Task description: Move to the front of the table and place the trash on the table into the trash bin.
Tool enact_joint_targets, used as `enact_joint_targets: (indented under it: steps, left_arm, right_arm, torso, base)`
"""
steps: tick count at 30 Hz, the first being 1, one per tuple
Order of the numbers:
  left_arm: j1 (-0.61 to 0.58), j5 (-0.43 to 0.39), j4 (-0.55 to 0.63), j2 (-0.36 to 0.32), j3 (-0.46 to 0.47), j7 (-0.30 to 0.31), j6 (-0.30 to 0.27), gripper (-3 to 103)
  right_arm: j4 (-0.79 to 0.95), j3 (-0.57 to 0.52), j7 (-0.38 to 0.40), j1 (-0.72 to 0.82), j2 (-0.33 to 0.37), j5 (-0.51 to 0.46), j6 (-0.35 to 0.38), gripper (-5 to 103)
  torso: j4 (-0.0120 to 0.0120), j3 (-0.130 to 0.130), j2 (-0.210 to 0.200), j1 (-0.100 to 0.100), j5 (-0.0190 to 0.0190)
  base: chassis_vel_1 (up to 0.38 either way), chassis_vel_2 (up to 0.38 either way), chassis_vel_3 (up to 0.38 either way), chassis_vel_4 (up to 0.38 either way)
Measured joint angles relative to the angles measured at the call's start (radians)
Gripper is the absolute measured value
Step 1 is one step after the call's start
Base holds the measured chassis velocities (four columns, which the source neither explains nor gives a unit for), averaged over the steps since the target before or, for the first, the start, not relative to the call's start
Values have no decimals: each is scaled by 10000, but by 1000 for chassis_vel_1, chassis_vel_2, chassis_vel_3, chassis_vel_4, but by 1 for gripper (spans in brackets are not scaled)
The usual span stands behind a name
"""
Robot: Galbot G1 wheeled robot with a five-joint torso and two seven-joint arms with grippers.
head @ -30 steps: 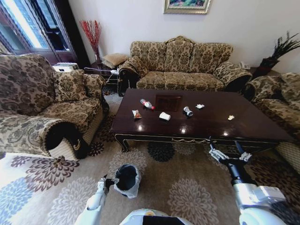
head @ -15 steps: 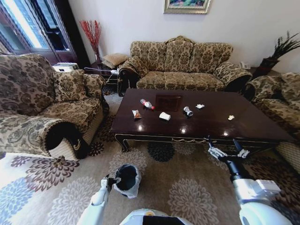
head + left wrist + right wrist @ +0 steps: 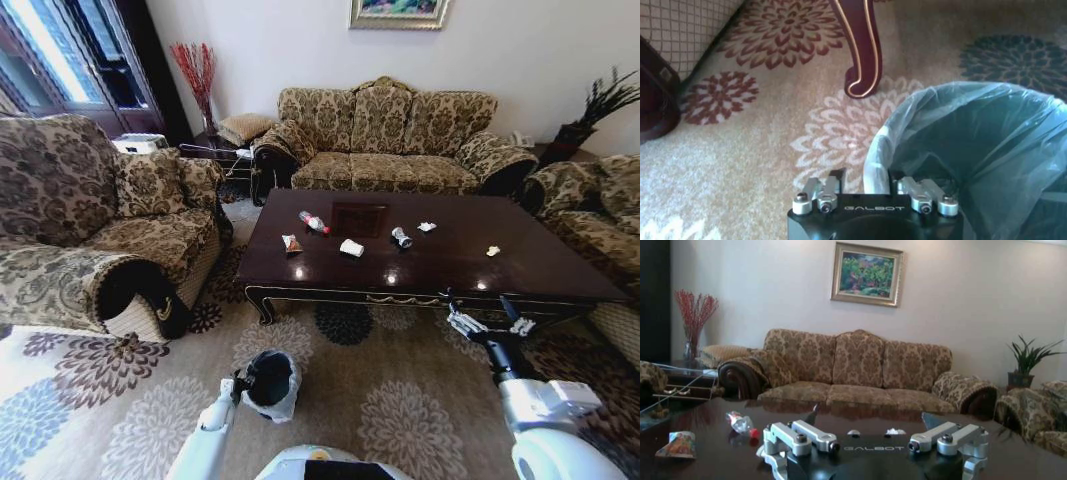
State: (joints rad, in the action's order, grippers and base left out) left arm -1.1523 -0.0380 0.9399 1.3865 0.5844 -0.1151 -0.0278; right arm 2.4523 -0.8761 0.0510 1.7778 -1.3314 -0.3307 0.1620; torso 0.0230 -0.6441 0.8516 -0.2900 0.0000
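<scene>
The trash bin's round body [image 3: 272, 388] is too wide for my left gripper's fingers, so my left gripper needs to grab the trash bin next by its thin bagged rim.
The table [image 3: 450, 270] is dark and glossy and stands ahead of me. The trash lies on it: a clear bottle with a red cap [image 3: 313, 222] [image 3: 740, 422], a snack wrapper [image 3: 291, 243] [image 3: 677, 445], a white paper wad [image 3: 351, 248], a crushed can [image 3: 401, 237], and small crumpled bits [image 3: 427, 227] [image 3: 493, 251]. The trash bin [image 3: 270, 383] [image 3: 987, 150], black with a whitish bag, stands on the carpet before me. My left gripper [image 3: 240, 386] [image 3: 865, 178] is closing at the bin, one finger on each side of the bagged rim. My right gripper [image 3: 490, 320] [image 3: 870, 415] hangs open at the table's front edge.
A long sofa [image 3: 385, 140] stands behind the table, an armchair [image 3: 90, 230] to the left and another [image 3: 595, 200] to the right. A curved table leg [image 3: 860, 55] rises just beyond the bin. Patterned carpet [image 3: 380, 390] lies between me and the table.
My left gripper has moved right and forward until it reached the bin's rim. The right gripper has shifted slightly near the table's edge. Trash and bin stay put.
</scene>
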Motion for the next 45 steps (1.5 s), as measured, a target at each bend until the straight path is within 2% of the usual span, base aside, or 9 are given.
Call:
enact_joint_targets:
  steps: [2,4,10,22,29,33,34,36,45]
  left_arm:
    - [20,-1,-83,-27,-2,-20,27,27]
    - [24,-4,-105,-33,-1,-30,34,27]
    - [38,-25,-177,-42,0,-53,143,3]
    - [-166,-290,363,-84,4,66,173,1]
    - [-870,-1600,2465,-476,289,116,-47,1]
    - [-1958,-2588,5470,-844,910,47,-481,1]
    - [-1958,-2588,5470,-844,910,47,-481,1]
    - [-2779,-2896,7075,-944,1319,-40,-677,1]
    - [-4839,-2952,10702,-939,2472,-57,-1436,1]
  right_arm:
    - [0,45,17,-60,-29,5,29,100]
    - [0,62,18,-73,-35,13,38,100]
    - [11,80,28,-105,-65,50,65,100]
    - [75,27,107,-97,-174,129,84,100]
    - [174,66,242,-192,-120,125,411,100]
    - [179,233,311,-368,-105,95,647,100]
    - [179,233,311,-368,-105,95,647,100]
    - [240,316,366,-373,-125,-54,730,100]
    - [260,139,378,-395,5,-418,706,100]
  torso:
    - [-1,0,0,0,-2]
    - [-2,0,0,0,-1]
    - [-1,0,0,0,-1]
    - [0,-1,-1,-1,-3]
    - [-3,0,0,0,-4]
    - [3,1,0,0,2]
    - [3,1,0,0,2]
    - [-5,1,2,0,-1]
    - [1,1,2,2,1]
  base:
    - [0,0,0,0]
    - [0,0,0,0]
    - [0,0,0,0]
    - [0,0,0,0]
    - [0,0,0,0]
    - [0,0,0,0]
    - [0,0,0,0]
    - [0,0,0,0]
    - [0,0,0,0]
